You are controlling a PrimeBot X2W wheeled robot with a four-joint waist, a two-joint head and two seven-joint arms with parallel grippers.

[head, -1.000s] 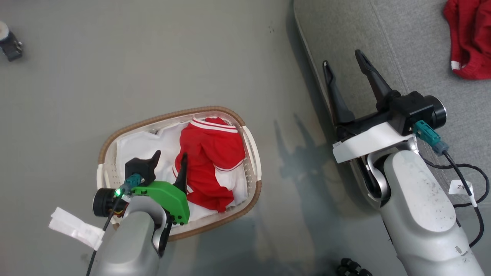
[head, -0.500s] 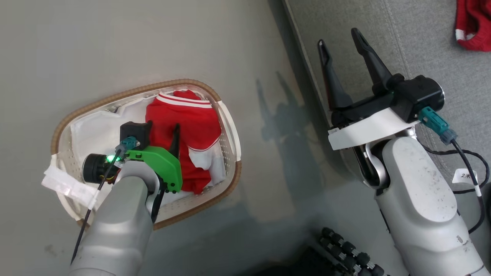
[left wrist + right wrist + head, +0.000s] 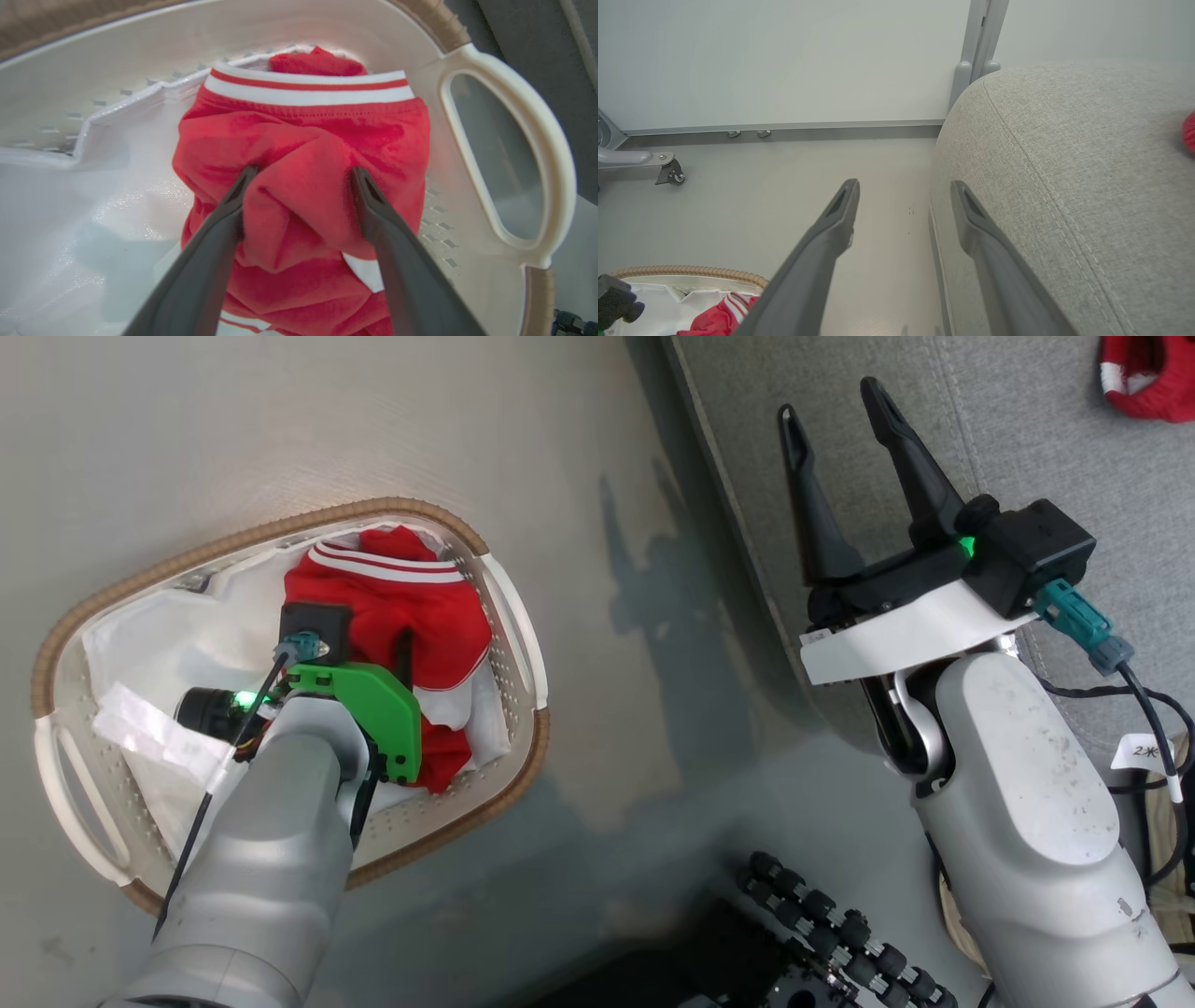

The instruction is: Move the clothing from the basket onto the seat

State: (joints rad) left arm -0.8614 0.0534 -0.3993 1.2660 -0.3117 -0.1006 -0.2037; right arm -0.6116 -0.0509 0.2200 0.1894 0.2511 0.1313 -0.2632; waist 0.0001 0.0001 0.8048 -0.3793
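Next, my left gripper grabs the red garment's raised fold [image 3: 305, 199], as the rest of the garment lies slack.
The basket [image 3: 509, 607] stands on the floor at the left in the head view, with a white liner [image 3: 159, 635]. Red clothing [image 3: 439, 616] with white stripes lies bunched at its right end. My left gripper [image 3: 359, 635] reaches down into the basket onto that garment. In the left wrist view my left gripper [image 3: 301, 175] is open, its fingertips [image 3: 243, 184] pressed into the clothing [image 3: 308, 135] with a fold bulging between them. My right gripper [image 3: 831, 403] hangs open and empty over the edge of the grey seat [image 3: 1027, 448]. Another red garment [image 3: 1144, 378] lies on the seat.
The basket's handle [image 3: 556, 154] is close to the right of my left fingers. My own base with black rollers [image 3: 822, 915] is at the bottom. Cables [image 3: 1148, 709] hang by my right arm. A wall and a castered leg [image 3: 668, 172] stand beyond the floor.
The head camera has shifted, so the whole picture slid left. My left gripper has gone lower and further over the red garment in the basket. My right gripper stays open by the seat's edge.
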